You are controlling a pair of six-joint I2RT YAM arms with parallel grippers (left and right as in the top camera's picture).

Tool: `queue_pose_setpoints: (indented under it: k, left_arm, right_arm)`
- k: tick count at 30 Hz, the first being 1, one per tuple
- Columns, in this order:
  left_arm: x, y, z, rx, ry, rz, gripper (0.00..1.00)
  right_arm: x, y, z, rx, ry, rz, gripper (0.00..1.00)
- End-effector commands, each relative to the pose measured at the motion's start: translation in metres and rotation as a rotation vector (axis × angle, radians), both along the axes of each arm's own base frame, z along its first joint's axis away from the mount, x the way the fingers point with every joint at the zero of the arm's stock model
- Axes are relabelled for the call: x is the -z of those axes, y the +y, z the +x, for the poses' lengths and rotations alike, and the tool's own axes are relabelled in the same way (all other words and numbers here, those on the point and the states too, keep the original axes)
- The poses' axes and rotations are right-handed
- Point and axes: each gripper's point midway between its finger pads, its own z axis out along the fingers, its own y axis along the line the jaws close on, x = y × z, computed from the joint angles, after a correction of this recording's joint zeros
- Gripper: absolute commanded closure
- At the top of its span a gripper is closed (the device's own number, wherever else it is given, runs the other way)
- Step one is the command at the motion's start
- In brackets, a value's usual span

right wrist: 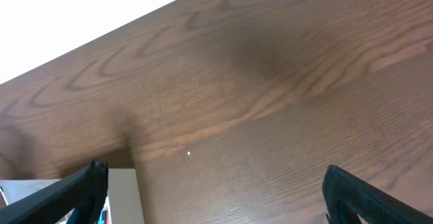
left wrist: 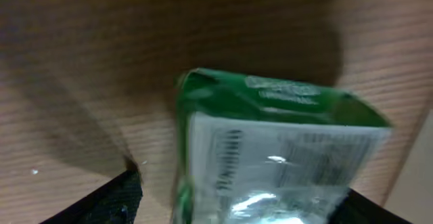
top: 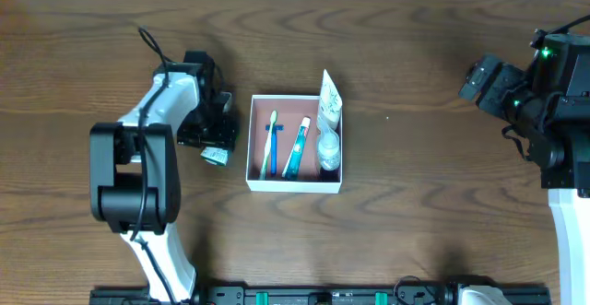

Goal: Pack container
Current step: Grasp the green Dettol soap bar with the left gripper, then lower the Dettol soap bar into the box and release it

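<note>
The left gripper's fingers are on either side of the packet's silver label, and a finger meets its shadow on the tabletop, so the gripper is ready to close and will close on the packet.
The container is a square shallow white-walled box with a pinkish-brown inside at the table's middle. It holds a green and white toothbrush, a teal tube, a white tube and a small clear bottle. A small green and silver packet lies just left of it. My left gripper is over the packet. In the left wrist view the blurred packet sits between the spread fingers, with a gap at the left finger. My right gripper is open and empty far to the right.
The brown wooden table runs all round. In the right wrist view, the open fingers hang over bare wood, with the container's white corner at the bottom left. The table's far edge meets a white background.
</note>
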Motion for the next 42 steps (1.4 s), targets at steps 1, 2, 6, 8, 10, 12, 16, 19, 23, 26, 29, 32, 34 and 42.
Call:
queue_pose_setpoints:
  k: [1, 2, 6, 8, 10, 12, 16, 19, 23, 26, 29, 32, 34, 42]
  left_arm:
    - [0.005, 0.000, -0.003, 0.010, 0.013, -0.003, 0.25]
    - [0.005, 0.000, -0.002, 0.010, 0.010, -0.004, 0.31]
    - [0.005, 0.000, -0.001, -0.005, 0.006, -0.002, 0.42]
    - [0.005, 0.000, -0.001, -0.005, 0.005, -0.001, 0.47]
    - [0.001, 0.001, 0.000, -0.019, -0.001, 0.004, 0.51]
    - [-0.009, 0.001, 0.002, -0.036, -0.006, 0.008, 0.53]
    - [-0.047, 0.001, 0.006, -0.085, -0.055, 0.009, 0.59]
    - [-0.083, -0.001, 0.008, -0.117, -0.132, 0.001, 0.59]
    - [-0.132, -0.014, 0.004, -0.127, -0.263, -0.024, 0.59]
    - [-0.162, -0.033, -0.001, -0.104, -0.354, -0.051, 0.59]
    - [-0.180, -0.061, -0.004, -0.073, -0.420, -0.088, 0.59]
    - [-0.177, -0.086, -0.007, -0.067, -0.421, -0.114, 0.59]
    - [-0.166, -0.100, -0.009, -0.067, -0.403, -0.119, 0.59]
    - [-0.114, -0.129, -0.005, -0.063, -0.331, -0.104, 0.59]
  right_arm:
    - [-0.003, -0.001, 0.000, 0.000, -0.005, -0.001, 0.01]
    - [-0.003, -0.001, 0.000, 0.000, -0.005, -0.001, 0.01]
    - [-0.003, -0.001, 0.000, 0.000, -0.005, -0.001, 0.01]
    - [-0.003, -0.001, 0.000, 0.000, -0.005, -0.001, 0.01]
    - [-0.003, -0.001, 0.000, 0.000, -0.005, -0.001, 0.01]
    - [-0.003, -0.001, 0.000, 0.000, -0.005, -0.001, 0.01]
    - [-0.003, -0.001, 0.000, 0.000, -0.005, -0.001, 0.01]
    - [-0.003, -0.001, 0.000, 0.000, -0.005, -0.001, 0.01]
    - [-0.003, -0.001, 0.000, 0.000, -0.005, -0.001, 0.01]
    - [-0.003, -0.001, 0.000, 0.000, -0.005, -0.001, 0.01]
    - [-0.003, -0.001, 0.000, 0.000, -0.005, -0.001, 0.01]
    - [-0.003, -0.001, 0.000, 0.000, -0.005, -0.001, 0.01]
    - [-0.003, -0.001, 0.000, 0.000, -0.005, -0.001, 0.01]
    - [-0.003, -0.001, 0.000, 0.000, -0.005, -0.001, 0.01]
